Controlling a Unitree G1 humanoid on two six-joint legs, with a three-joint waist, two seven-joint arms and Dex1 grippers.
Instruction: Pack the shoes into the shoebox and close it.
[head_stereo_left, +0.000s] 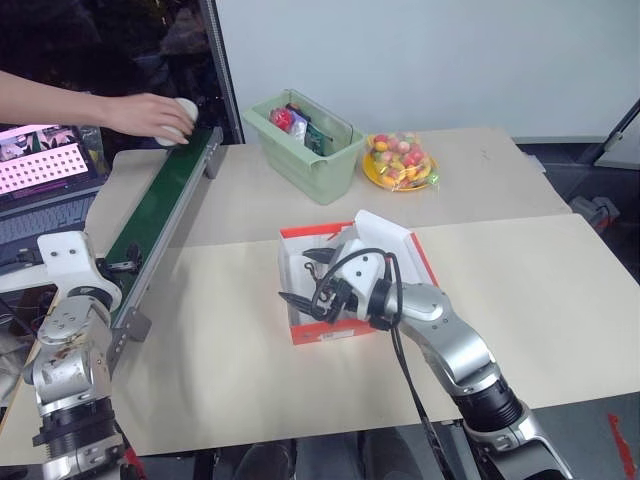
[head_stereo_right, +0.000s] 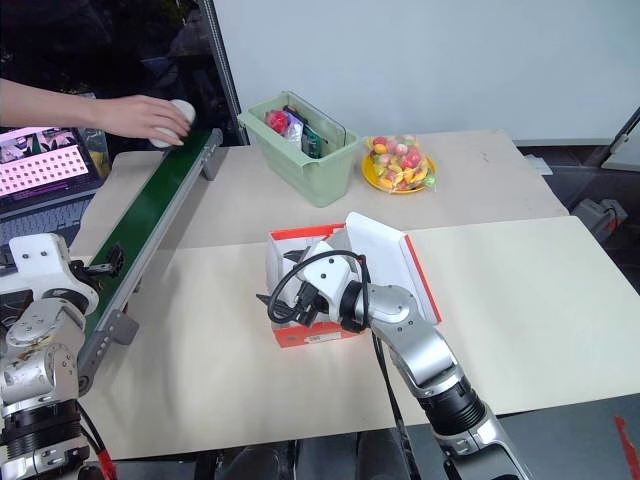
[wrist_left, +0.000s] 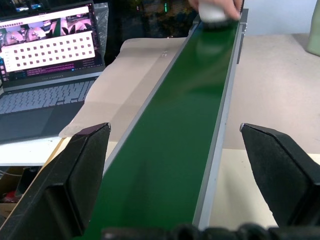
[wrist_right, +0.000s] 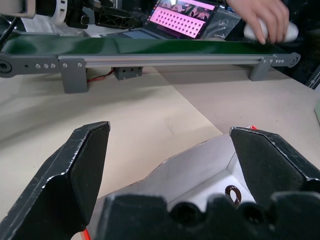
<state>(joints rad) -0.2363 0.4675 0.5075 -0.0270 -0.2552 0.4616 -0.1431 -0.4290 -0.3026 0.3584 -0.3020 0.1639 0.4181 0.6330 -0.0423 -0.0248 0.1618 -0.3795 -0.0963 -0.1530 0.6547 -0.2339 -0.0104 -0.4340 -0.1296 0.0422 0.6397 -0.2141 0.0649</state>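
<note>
The white shoe (head_stereo_left: 186, 107) is at the belt's (head_stereo_left: 160, 205) far end, past my left gripper's fingers, so it is too early to close now, as that would miss it. I should lower my left gripper about 3 cm first, then close once the shoe is between its fingers.
The red-orange shoebox (head_stereo_left: 325, 335) lies open in the middle of the table, white inside, its lid (head_stereo_left: 385, 232) raised at the right side. My right gripper (head_stereo_left: 305, 278) hovers open over the box's left half, pointing left, nothing between its fingers (wrist_right: 85, 165). At the far end of the green conveyor belt (head_stereo_left: 165, 200) a person's hand (head_stereo_left: 145, 115) rests on a white shoe (head_stereo_left: 186, 107). My left gripper (wrist_left: 175, 130) stands open at the belt's near end, one finger on each side of the belt. The box's inside is mostly hidden by my right hand.
A pale green bin (head_stereo_left: 330, 175) with small packets stands behind the box, a yellow plate (head_stereo_left: 375, 178) of toy fruit to its right. An open laptop (head_stereo_left: 45, 165) sits left of the conveyor. Bare tan table stretches right of the box.
</note>
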